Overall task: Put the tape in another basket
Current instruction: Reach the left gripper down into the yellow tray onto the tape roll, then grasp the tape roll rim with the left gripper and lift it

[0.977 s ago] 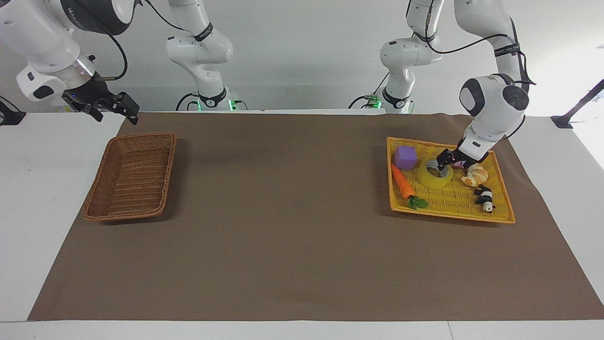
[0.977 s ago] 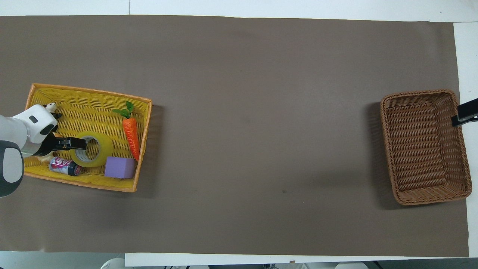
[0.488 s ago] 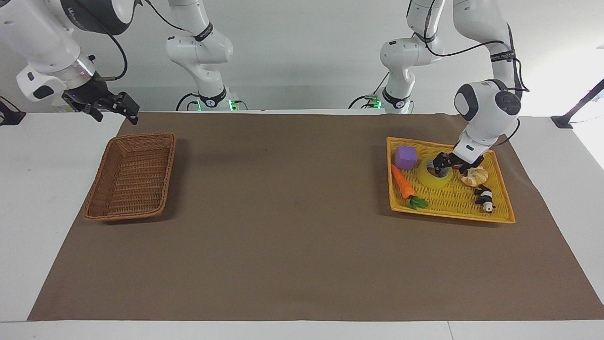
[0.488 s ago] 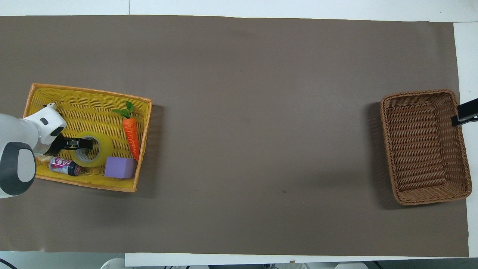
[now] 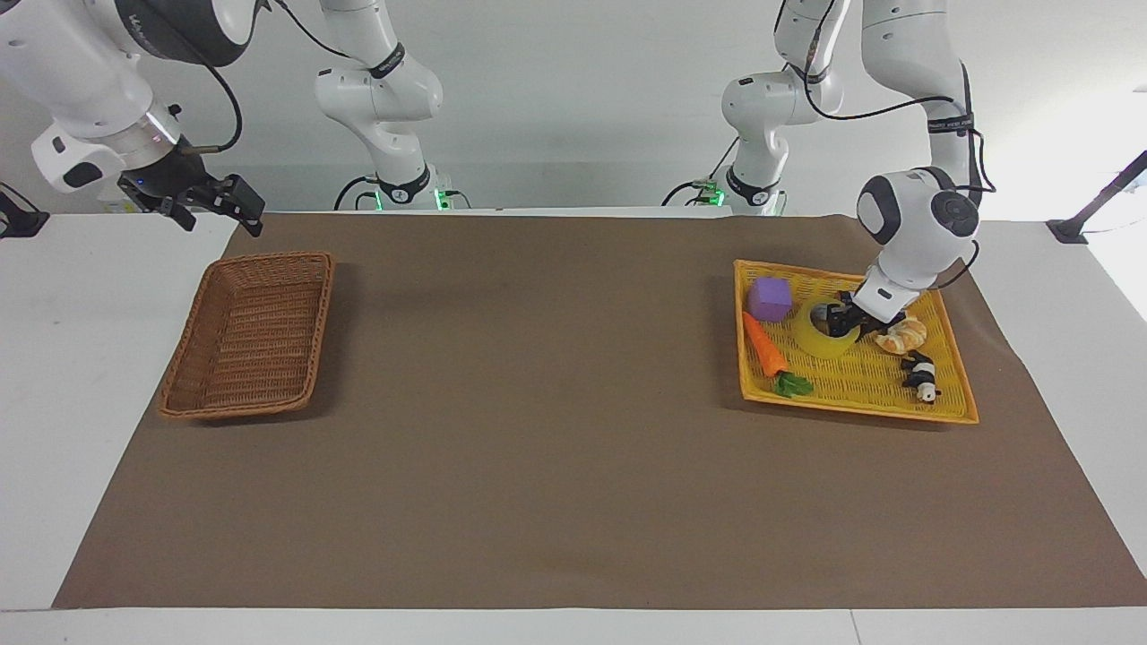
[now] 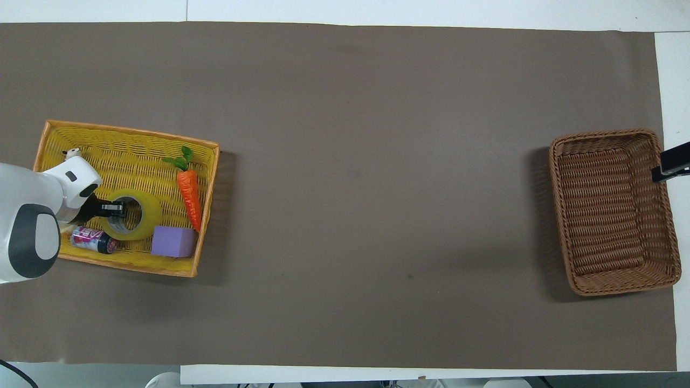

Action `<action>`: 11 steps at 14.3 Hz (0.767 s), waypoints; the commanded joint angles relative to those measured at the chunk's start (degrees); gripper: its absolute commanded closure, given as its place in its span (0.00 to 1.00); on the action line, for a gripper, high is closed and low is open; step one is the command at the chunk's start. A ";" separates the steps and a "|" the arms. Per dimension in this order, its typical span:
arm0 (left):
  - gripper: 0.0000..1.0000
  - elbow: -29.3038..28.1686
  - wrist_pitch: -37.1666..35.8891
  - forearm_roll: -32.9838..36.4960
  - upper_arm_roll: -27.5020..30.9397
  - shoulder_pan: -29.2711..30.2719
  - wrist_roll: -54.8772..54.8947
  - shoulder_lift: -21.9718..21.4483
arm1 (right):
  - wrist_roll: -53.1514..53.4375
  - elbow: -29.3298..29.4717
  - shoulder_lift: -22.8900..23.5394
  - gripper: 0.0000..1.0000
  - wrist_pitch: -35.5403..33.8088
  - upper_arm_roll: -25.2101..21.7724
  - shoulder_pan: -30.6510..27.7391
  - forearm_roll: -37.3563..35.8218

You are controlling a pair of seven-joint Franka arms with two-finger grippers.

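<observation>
My left gripper grabs the yellow tape by its ring side (image 6: 111, 223) next, to move the tape to the dark-brown wicker basket.
The yellow tape (image 5: 826, 341) (image 6: 144, 215) lies flat in the yellow-orange tray (image 5: 860, 394) (image 6: 124, 145) at the left arm's end of the table. My left gripper (image 5: 838, 321) (image 6: 115, 208) is down at the tape's rim, closing, with its fingers astride the ring's wall on the side away from the purple cube. The dark-brown wicker basket (image 5: 260, 260) (image 6: 604, 134) stands empty at the right arm's end. My right gripper (image 5: 218, 208) (image 6: 670, 162) waits open in the air beside that basket's rim.
The tray also holds a toy carrot (image 5: 763, 345) (image 6: 190, 196), a purple cube (image 5: 770, 298) (image 6: 172, 241), a drink can (image 6: 92, 240), a croissant (image 5: 901, 334) and a black-and-white animal toy (image 5: 920, 376). A brown mat (image 5: 538, 403) covers the table between the baskets.
My left gripper has come straight down to the tape's rim, so it now sits at the ring's wall. The tape and the right arm have not moved.
</observation>
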 commanded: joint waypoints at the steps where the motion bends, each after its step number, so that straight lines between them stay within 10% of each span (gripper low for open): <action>1: 1.00 2.28 -2.11 0.04 -0.11 -0.12 0.38 0.00 | -1.29 -1.05 -1.19 0.00 -0.29 0.22 -0.30 0.19; 6: 1.00 25.99 -24.51 -10.64 -0.11 -3.79 -6.88 4.64 | -1.29 -1.05 -1.10 0.00 -0.29 0.22 -0.38 0.19; 11: 1.00 30.33 -24.46 -13.76 -0.20 -15.39 -23.33 5.53 | -1.29 -1.05 -1.10 0.00 -0.29 0.22 -0.38 0.19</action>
